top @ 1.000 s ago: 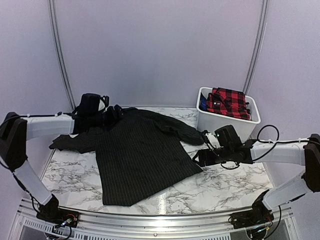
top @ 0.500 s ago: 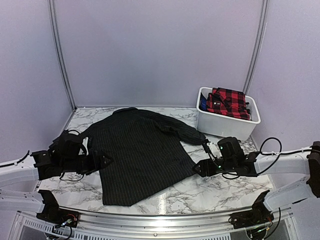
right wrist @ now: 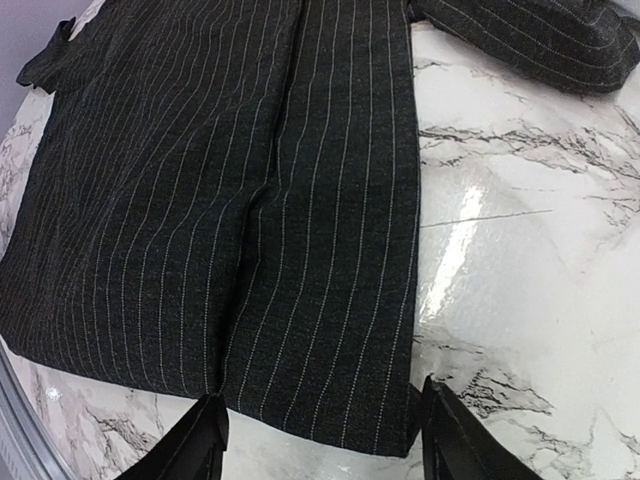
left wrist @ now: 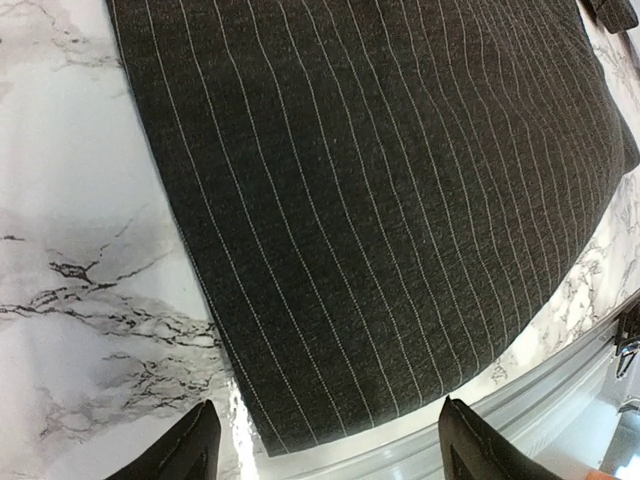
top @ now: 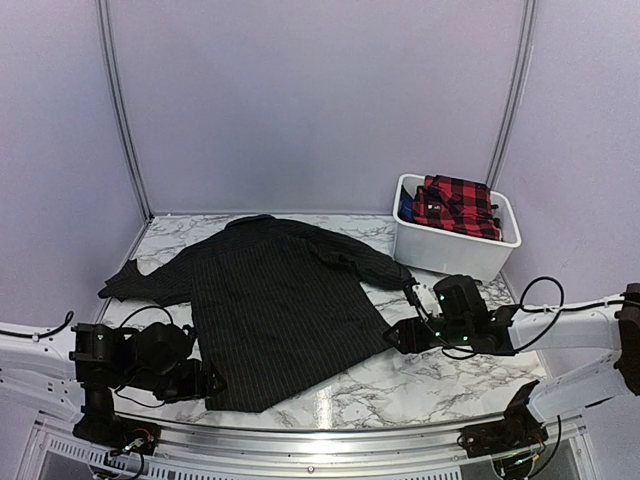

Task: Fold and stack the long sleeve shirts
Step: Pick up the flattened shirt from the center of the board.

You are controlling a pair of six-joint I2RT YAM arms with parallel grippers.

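My left gripper will next grab the black pinstriped shirt's near hem corner [top: 214,404] [left wrist: 285,436] to straighten the shirt for folding. My right gripper's corner is opposite.
A black pinstriped long sleeve shirt [top: 280,300] lies spread flat on the marble table [top: 450,385], collar to the far side and sleeves out to both sides. My left gripper [top: 207,384] hovers low at the shirt's near-left hem corner. In the left wrist view it [left wrist: 325,455] is open, with the hem corner [left wrist: 268,440] just ahead of its fingers [left wrist: 195,452]. My right gripper [top: 394,338] sits at the right hem corner. Seen from the right wrist it [right wrist: 320,445] is open, the shirt's [right wrist: 250,200] hem edge lying between the fingertips [right wrist: 450,440]. A red-and-black plaid shirt [top: 457,205] is folded in the bin.
The white plastic bin [top: 450,255] stands at the back right, close behind the right arm. The table's metal front rail [left wrist: 560,385] runs just past the near hem. The right sleeve [right wrist: 540,40] lies folded over toward the bin.
The left arm has swung from the collar at the back left down to the near-left hem corner. The right gripper moved slightly nearer and its jaws narrowed a little. The shirt has not moved.
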